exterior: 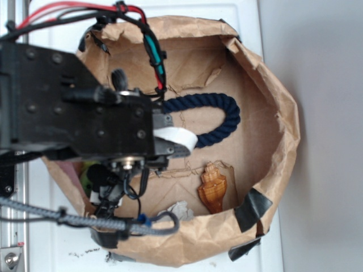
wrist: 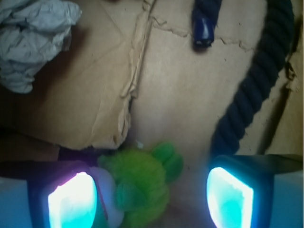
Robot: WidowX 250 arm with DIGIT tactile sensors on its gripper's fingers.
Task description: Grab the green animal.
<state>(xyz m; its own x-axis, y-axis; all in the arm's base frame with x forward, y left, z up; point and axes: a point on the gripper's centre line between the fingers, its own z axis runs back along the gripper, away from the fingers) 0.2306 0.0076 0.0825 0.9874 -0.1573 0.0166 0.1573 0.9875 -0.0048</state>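
Observation:
My gripper needs to grab the green animal next by its fuzzy lime-green body [exterior: 86, 177], so that it comes out of the brown paper bin.
The green animal [wrist: 140, 183], a lime-green fuzzy toy with a pale band on its left side, lies on the brown paper floor between my fingers. It sits nearer the left finger [wrist: 71, 202] than the right finger [wrist: 230, 197]. My gripper [wrist: 151, 199] is open and held above it, and neither pad presses on the toy. In the exterior view only a sliver of the green animal [exterior: 88, 174] shows at the left of the bin. The black arm [exterior: 79, 107] above it hides most of the gripper.
A dark blue rope [exterior: 218, 113] curves across the brown paper bin [exterior: 283, 141], and in the wrist view the rope [wrist: 251, 95] runs close to the right finger. An orange-brown conch shell [exterior: 212, 190] and a grey-white lumpy piece [exterior: 181, 211] lie near the front wall.

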